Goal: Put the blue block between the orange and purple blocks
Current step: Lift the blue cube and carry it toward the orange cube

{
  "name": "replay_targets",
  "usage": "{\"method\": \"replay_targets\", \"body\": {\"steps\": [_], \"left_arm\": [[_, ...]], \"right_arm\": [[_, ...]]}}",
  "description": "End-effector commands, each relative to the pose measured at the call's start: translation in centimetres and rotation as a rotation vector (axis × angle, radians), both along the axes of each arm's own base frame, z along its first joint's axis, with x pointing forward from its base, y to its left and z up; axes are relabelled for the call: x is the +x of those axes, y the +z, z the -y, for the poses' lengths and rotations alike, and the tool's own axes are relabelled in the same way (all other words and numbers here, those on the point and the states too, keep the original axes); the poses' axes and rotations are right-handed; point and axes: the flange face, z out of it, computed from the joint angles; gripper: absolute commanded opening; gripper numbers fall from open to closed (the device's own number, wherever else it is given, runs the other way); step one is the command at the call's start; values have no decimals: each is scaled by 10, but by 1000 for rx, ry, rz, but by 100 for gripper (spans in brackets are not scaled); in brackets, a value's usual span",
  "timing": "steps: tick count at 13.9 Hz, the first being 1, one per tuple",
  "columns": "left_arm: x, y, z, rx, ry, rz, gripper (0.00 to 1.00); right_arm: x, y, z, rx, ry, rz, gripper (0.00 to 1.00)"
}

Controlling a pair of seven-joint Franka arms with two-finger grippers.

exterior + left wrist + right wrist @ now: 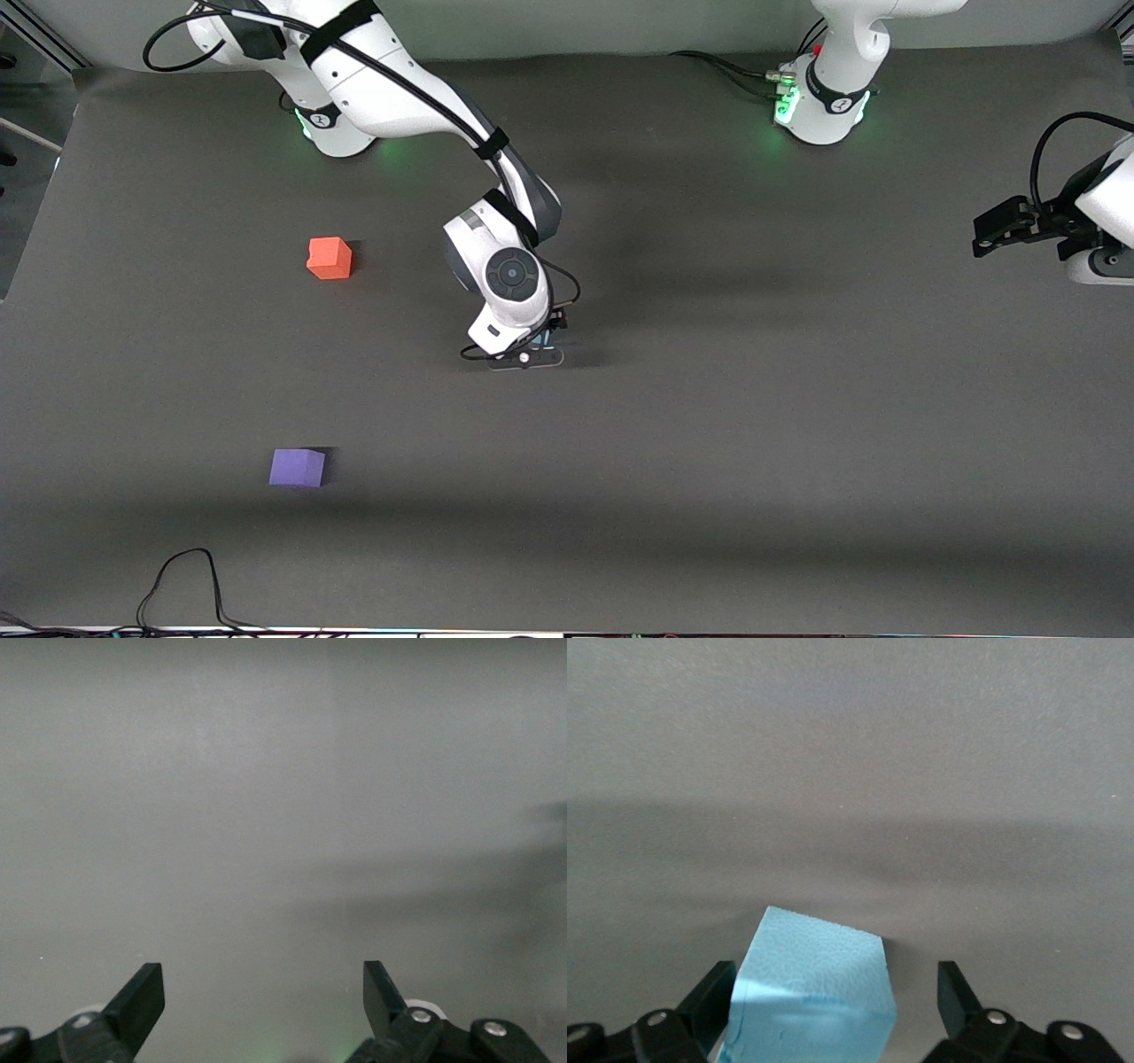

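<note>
The right gripper grabs the blue block (543, 340) by its opposite sides next, to set it between the orange (330, 259) and purple blocks.
The blue block (811, 992) sits on the grey table between the fingers of my right gripper (833, 983), which is open: one finger is close against the block and the other stands clear of it. In the front view this gripper (530, 353) is low at the table's middle, and only a sliver of the blue block (543, 340) shows under it. The orange block (330, 258) lies toward the right arm's end. The purple block (298, 467) lies nearer the front camera than the orange one. My left gripper (263, 979) is open and empty, and waits at the left arm's end (997, 232).
A black cable (182, 576) loops along the table's front edge, nearer the front camera than the purple block. The two arm bases (819, 106) stand along the table's back edge.
</note>
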Motion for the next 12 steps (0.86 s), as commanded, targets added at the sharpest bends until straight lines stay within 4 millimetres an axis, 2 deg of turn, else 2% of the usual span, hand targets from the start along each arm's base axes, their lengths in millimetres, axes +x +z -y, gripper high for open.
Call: {"method": "replay_targets", "body": {"steps": [1,4,5,6,7,9,12], "left_arm": [[2,4,3,2,-1,9,100],[2,3,4,-1,-1,9,100],[3,2,3,-3,0,9,100],[3,1,4,-6,1,8,100],[3,1,5,-10,1,8,100],[3,2,4,-10,2,9,100],[3,3,5,-14,1,10,100]], "right_arm": [[-6,-6,1,-2,-34,2,89],[-7,-3,-2,-6,-109,12,58],[-6,2,-2,-5,-113,12,48],[-4,7,0,-2,-116,14,32],[-1,17,2,-2,-120,10,22],[12,51,11,-6,-123,-6,20],[55,135,60,14,-103,-78,20]]}}
